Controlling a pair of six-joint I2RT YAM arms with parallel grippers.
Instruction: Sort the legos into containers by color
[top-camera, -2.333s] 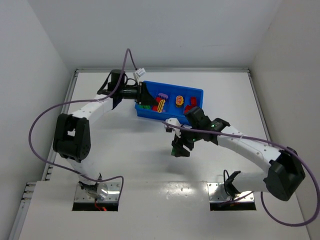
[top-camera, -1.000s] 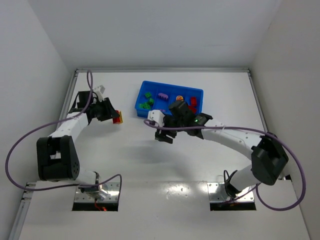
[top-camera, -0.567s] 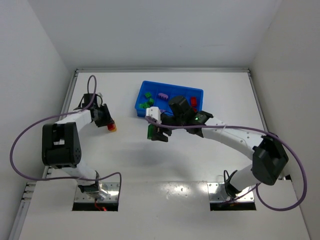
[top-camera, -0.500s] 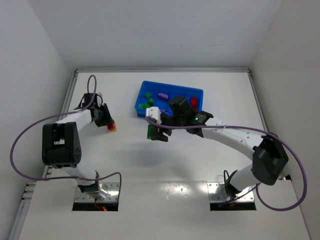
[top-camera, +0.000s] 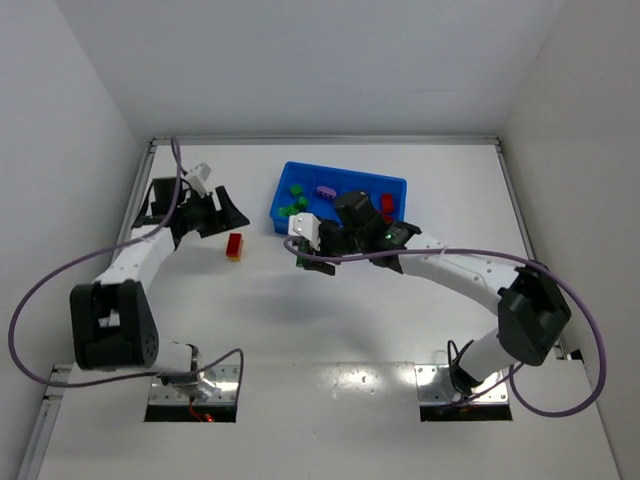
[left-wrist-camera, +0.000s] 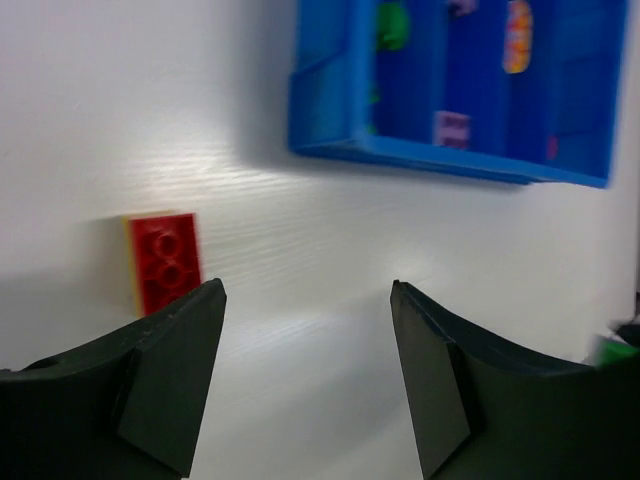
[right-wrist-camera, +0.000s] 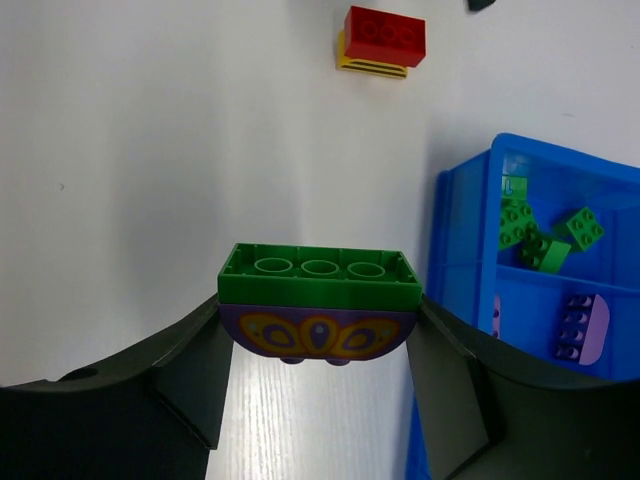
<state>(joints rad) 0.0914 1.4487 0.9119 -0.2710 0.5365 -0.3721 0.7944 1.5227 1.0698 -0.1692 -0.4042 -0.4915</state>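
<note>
My left gripper grips the green brick by its exposed end (top-camera: 300, 260) (left-wrist-camera: 614, 350) next, which leaves the purple piece free to separate by color.
A red brick stuck on a yellow one (top-camera: 235, 246) (left-wrist-camera: 165, 260) (right-wrist-camera: 383, 38) lies on the white table left of the blue tray (top-camera: 300, 226) (left-wrist-camera: 330, 110) (right-wrist-camera: 460, 250). My left gripper (top-camera: 226, 214) (left-wrist-camera: 305, 290) stands open just behind it, with nothing between its fingers. My right gripper (top-camera: 306, 254) (right-wrist-camera: 318, 325) is shut on a clump: a green brick (right-wrist-camera: 318, 277) on a purple curved piece with a yellow pattern. It hangs above the table beside the tray's left end. Green legos (right-wrist-camera: 540, 235) and a purple one (right-wrist-camera: 583, 325) lie in the tray's compartments.
The right arm (top-camera: 450, 270) crosses over the tray's front and hides part of its middle compartments. A red lego (top-camera: 387, 205) shows at the tray's right end. White walls close in the table on three sides.
The left gripper has opened and let go of the red-and-yellow clump, which now lies on the table; the gripper has drawn back from it. The right gripper, still holding its clump, moved well to the left and rose a little.
</note>
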